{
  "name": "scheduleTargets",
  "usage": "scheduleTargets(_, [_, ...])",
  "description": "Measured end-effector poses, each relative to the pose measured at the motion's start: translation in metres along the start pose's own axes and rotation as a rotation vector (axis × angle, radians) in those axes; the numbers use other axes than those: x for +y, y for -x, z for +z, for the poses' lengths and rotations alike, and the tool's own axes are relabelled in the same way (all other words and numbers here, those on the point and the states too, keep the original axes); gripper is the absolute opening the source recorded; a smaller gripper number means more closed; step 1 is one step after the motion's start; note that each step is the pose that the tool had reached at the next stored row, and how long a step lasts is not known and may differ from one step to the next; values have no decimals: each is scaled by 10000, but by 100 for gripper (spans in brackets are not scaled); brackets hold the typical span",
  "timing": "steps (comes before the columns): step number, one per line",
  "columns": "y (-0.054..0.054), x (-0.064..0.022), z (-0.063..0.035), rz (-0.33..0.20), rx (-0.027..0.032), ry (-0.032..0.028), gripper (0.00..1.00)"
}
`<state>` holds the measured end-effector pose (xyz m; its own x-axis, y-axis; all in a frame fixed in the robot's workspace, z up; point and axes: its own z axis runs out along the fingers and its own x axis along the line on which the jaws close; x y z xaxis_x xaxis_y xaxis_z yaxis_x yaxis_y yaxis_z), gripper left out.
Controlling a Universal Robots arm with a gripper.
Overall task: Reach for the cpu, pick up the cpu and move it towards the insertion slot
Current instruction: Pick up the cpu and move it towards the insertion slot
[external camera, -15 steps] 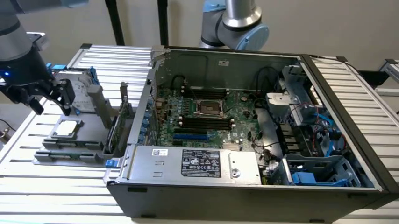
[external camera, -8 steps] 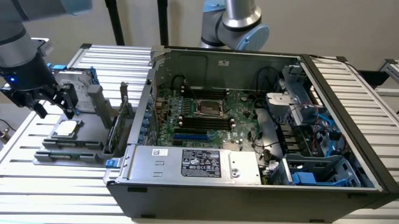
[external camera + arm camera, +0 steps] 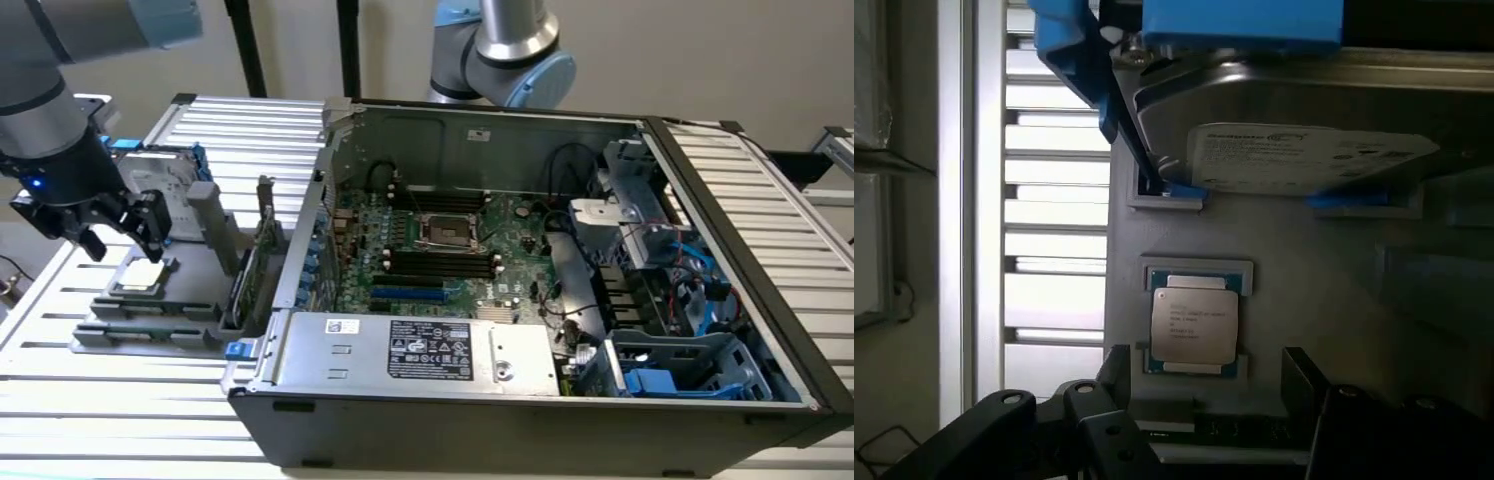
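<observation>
My fingers stop short, above the grey tray [image 3: 1314, 290], so it isn't time to close yet. My gripper should first move down about 4 cm and then close on the CPU.
The cpu [image 3: 143, 275] [image 3: 1194, 325], a small square chip with a silvery top, lies flat in a recess of the grey holder tray [image 3: 187, 290] at the exterior view's left. My gripper [image 3: 120, 235] [image 3: 1204, 385] hovers just above it, open, its black fingers [image 3: 1116, 368] spread to either side of the chip without touching it. The insertion slot [image 3: 450, 231], a square socket with a shiny metal frame and dark centre, sits on the motherboard inside the open computer case, well to the exterior view's right of the gripper.
A silver hard drive [image 3: 158, 175] [image 3: 1294, 150] in a blue bracket stands on the tray just behind the chip. An upright grey post and a green circuit card rise from the tray between the chip and the case wall [image 3: 314, 230]. Black memory slots [image 3: 434, 262] flank the socket. A slatted metal table [image 3: 80, 400] carries everything.
</observation>
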<state>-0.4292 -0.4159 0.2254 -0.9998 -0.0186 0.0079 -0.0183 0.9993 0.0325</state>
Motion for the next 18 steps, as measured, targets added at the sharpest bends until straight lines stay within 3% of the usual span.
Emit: scheduleTargets(18, [-18,30,329,468,-15,4,71])
